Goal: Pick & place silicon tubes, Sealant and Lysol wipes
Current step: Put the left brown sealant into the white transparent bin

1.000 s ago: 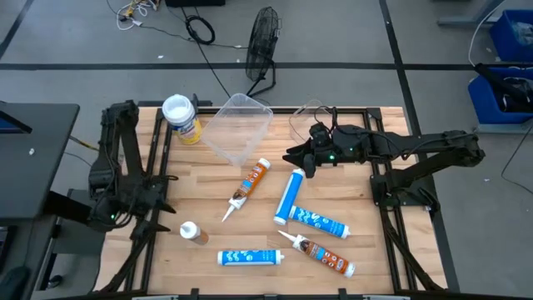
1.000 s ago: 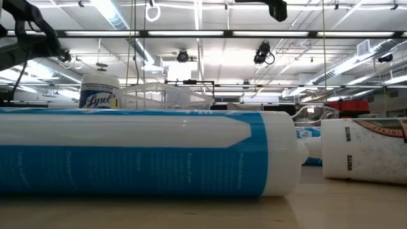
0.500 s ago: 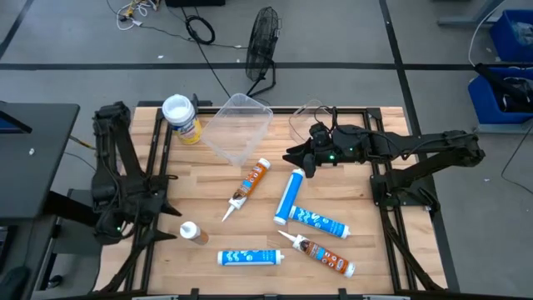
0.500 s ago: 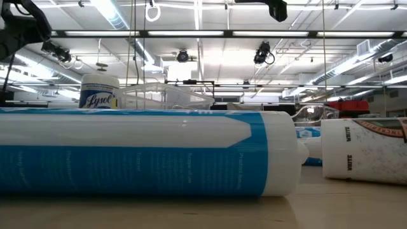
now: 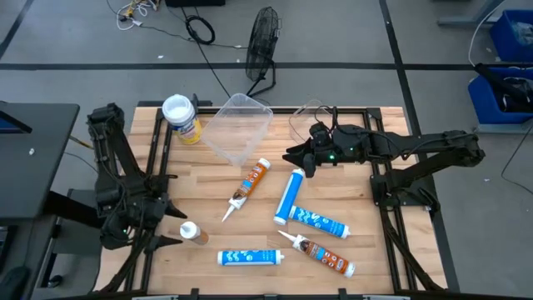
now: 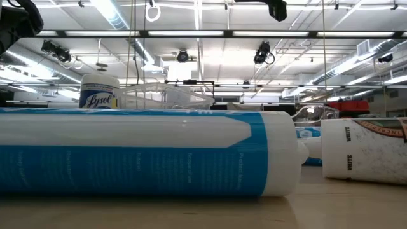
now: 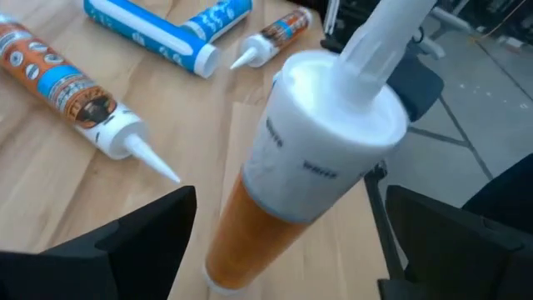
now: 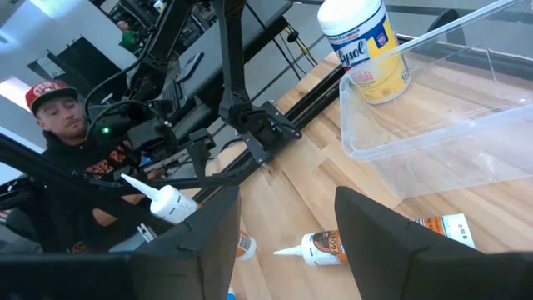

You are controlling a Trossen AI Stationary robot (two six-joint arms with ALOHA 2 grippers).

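Observation:
The upright tube's white cap (image 5: 190,229) stands beyond my open fingers, so my left gripper should move forward before closing on the tube.
A short orange-brown tube (image 5: 191,232) with a white cap and nozzle stands upright on its base near the table's left front. My left gripper (image 5: 166,231) is open beside it. In the left wrist view the tube (image 7: 304,167) stands between the two fingers (image 7: 141,242) with a gap on each side. The Lysol wipes (image 5: 181,118) stand upright at the far left, next to a clear plastic bin (image 5: 237,127). My right gripper (image 5: 296,158) hovers open near the bin with nothing between its fingers. Several blue and orange tubes (image 5: 289,196) lie on the wood.
Lying tubes: orange (image 5: 250,183), blue, blue (image 5: 321,222), orange (image 5: 321,254), blue (image 5: 248,257). A blue one fills the low view's foreground (image 6: 146,152). A person (image 8: 58,117) in a red cap sits beyond the table's left side. Black frame rails (image 5: 158,158) border the wood.
My left gripper has moved toward the table's near edge and in toward the upright orange tube, while the arm's elbow has swung out toward the left. The tubes, wipes and right arm have kept still.

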